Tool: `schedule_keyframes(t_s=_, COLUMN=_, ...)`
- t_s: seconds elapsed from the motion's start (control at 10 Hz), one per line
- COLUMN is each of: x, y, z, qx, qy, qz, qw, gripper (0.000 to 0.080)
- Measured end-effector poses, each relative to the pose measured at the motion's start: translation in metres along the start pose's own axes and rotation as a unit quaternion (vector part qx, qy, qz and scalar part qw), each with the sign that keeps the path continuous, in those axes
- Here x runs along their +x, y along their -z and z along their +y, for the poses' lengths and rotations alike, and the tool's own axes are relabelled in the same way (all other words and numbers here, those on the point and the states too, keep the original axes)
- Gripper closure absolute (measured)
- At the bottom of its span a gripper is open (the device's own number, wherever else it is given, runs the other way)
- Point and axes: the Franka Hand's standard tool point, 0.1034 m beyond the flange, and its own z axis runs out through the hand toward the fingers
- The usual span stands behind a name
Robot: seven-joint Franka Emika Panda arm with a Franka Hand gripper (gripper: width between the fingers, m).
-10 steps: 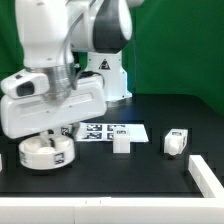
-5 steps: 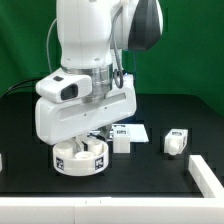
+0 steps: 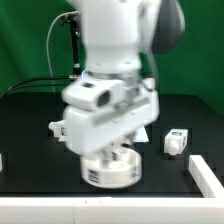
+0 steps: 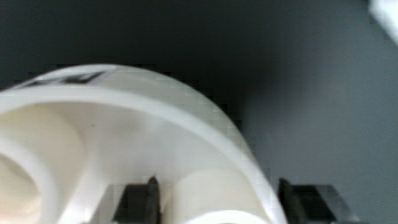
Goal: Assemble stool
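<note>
My gripper should keep holding the round seat (image 3: 110, 170) and move it about 7 cm across, toward the angled white bar (image 3: 206, 180), before letting go: in the exterior view it is still short of the bar.
The round white stool seat (image 3: 110, 170), with square tags on its side, sits low over the black table in the middle of the exterior view, right under the arm's hand. My gripper (image 3: 110, 158) is shut on it; the hand hides the fingertips there. In the wrist view the seat's curved rim (image 4: 125, 110) fills the frame, and the two dark fingers (image 4: 139, 202) clamp a rounded white part of the seat between them, with my gripper (image 4: 222, 200) closed on it. One short tagged white leg (image 3: 176, 141) lies apart toward the exterior view's right.
A white part (image 3: 206, 176) lies at the exterior view's right edge and another white piece (image 3: 2, 160) at its left edge. The arm's body hides the marker board and anything behind it. A green backdrop stands behind the black table (image 3: 30, 120).
The arm has carried the seat from the exterior view's left to the middle of the table. It now covers the marker board and the leg that lay next to it.
</note>
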Motion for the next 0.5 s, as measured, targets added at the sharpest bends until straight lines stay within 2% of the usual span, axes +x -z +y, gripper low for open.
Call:
schedule_keyframes(t_s=0.1, x=0.0043, y=-0.0034, z=-0.0017, qx=-0.010, qy=0.004, qz=0.009, qw=1.000, gripper=0.0485)
schedule_keyframes(t_s=0.5, x=0.0027, y=-0.0042, z=-0.0020, qx=-0.008, qy=0.003, qz=0.008, qw=1.000, gripper=0.0485)
